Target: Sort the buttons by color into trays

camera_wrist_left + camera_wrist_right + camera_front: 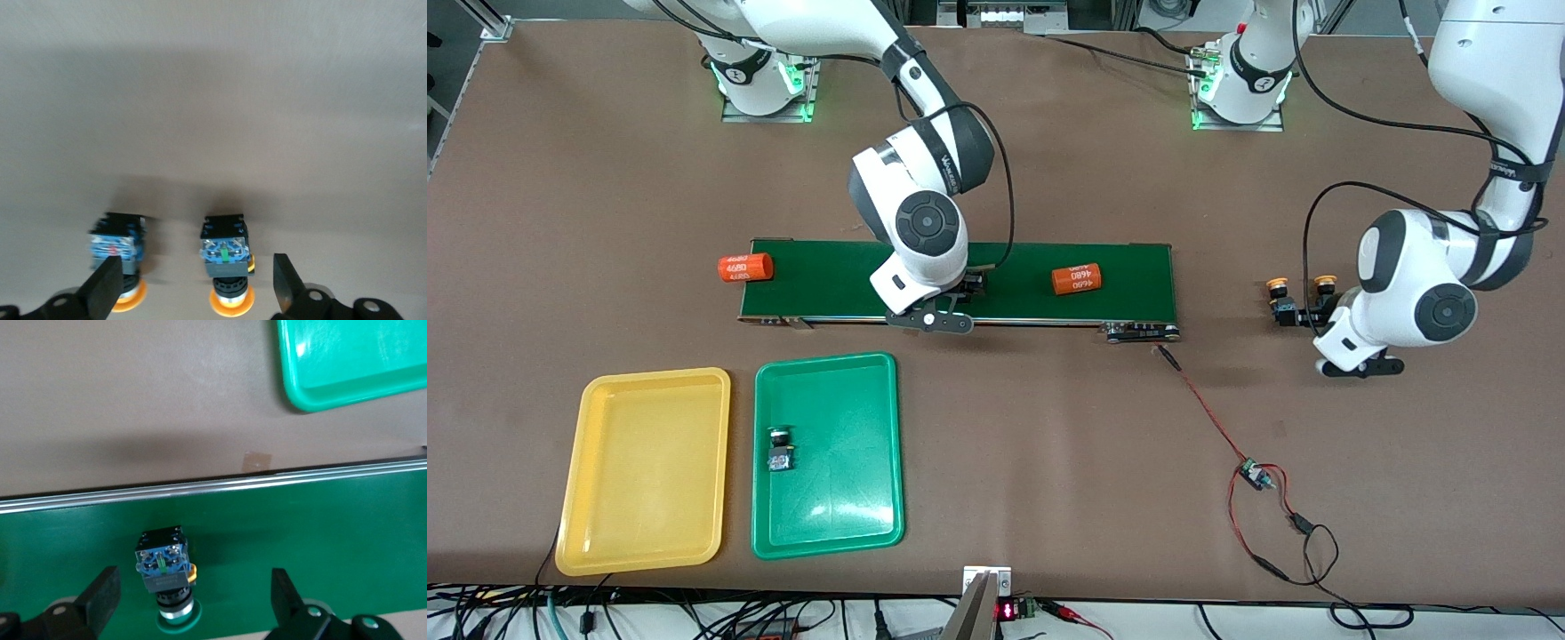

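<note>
The left gripper needs to go lower before it closes on the button: in the left wrist view, its fingers are still above the yellow-orange button's black collar (229, 285), so they would miss if they closed now.
Two yellow-orange buttons (1278, 286) (1325, 283) lie side by side on the table near the left arm's end. My left gripper (1316, 316) (197, 280) is open low over them. One yellow-orange button (227, 257) sits between its fingers (287, 280); the other (117, 247) is partly covered by one finger. My right gripper (971, 286) (193, 593) is open over the belt, with a green button (163, 570) between its fingers and untouched. Another green button (781, 449) lies in the green tray (854, 498). The yellow tray (645, 471) beside it holds nothing.
The dark-green conveyor belt (827, 284) runs across the table's middle. One orange numbered cylinder (1076, 278) lies on it; another (744, 267) lies at its end toward the right arm. A red-and-black wire with a small board (1254, 476) trails nearer the front camera.
</note>
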Robot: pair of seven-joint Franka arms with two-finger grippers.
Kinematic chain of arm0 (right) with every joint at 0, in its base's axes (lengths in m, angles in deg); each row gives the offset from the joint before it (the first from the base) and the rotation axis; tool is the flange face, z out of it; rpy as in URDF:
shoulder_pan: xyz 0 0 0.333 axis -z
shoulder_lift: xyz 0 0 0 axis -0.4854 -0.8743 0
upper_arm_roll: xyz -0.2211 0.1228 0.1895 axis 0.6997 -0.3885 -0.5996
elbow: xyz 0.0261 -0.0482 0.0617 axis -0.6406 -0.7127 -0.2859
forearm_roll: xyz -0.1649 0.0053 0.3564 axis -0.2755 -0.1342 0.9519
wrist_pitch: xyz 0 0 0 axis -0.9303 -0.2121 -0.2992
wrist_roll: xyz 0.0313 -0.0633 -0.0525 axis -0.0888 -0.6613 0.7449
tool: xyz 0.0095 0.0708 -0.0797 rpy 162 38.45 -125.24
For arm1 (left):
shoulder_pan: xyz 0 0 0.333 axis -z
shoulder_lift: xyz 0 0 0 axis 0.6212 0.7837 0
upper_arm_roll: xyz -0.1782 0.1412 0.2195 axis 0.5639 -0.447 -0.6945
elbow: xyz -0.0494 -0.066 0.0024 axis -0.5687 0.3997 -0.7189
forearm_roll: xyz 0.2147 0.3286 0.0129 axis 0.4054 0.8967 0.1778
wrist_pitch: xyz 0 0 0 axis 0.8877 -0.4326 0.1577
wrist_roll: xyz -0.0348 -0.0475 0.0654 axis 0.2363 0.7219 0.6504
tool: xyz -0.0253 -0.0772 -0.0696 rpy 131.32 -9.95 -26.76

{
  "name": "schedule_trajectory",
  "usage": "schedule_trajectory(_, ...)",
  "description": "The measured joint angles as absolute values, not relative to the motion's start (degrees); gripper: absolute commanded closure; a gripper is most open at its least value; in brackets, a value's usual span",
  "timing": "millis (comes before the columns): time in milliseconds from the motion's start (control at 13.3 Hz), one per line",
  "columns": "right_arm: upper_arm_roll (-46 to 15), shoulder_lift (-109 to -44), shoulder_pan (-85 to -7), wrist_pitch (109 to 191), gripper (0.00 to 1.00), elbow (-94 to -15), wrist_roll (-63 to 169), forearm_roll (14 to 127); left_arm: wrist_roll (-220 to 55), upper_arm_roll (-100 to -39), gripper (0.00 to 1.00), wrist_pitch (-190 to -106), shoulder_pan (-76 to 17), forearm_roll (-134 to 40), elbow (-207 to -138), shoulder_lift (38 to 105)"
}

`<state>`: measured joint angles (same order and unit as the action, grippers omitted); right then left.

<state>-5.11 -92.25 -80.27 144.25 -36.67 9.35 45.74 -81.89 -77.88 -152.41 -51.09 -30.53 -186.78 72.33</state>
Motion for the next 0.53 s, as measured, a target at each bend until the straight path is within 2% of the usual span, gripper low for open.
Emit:
schedule_trajectory(150, -5.11, -91.07, -81.50, 151.70, 0.00, -42.94, 9.35, 45.74, -82.28, -78.17, 0.02, -156.14, -51.00, -35.99, -190.27, 72.19)
schedule_trajectory(225, -5.11, -90.14, -82.10, 154.57, 0.05, -46.35, 9.36, 45.74, -82.39, -78.22, 0.02, -157.16, -50.90, -37.49, -191.18, 72.15)
schedule_trajectory(300, -5.11, -89.25, -82.63, 156.11, 0.23, -48.90, 9.40, 45.74, -82.43, -78.29, 0.02, -157.39, -50.74, -38.10, -191.62, 72.13)
schedule_trajectory(375, -5.11, -88.49, -83.14, 156.79, 0.60, -50.45, 9.40, 45.74, -82.45, -78.39, 0.04, -157.39, -50.57, -38.19, -191.92, 72.13)
schedule_trajectory(450, -5.12, -87.86, -83.52, 157.00, 0.75, -51.27, 9.40, 45.74, -82.61, -78.62, 0.15, -157.41, -50.38, -38.20, -192.41, 72.14)
schedule_trajectory(525, -5.11, -87.40, -83.69, 157.00, 0.86, -51.63, 9.37, 45.74, -83.07, -78.93, 0.34, -157.52, -50.25, -38.20, -193.08, 72.15)
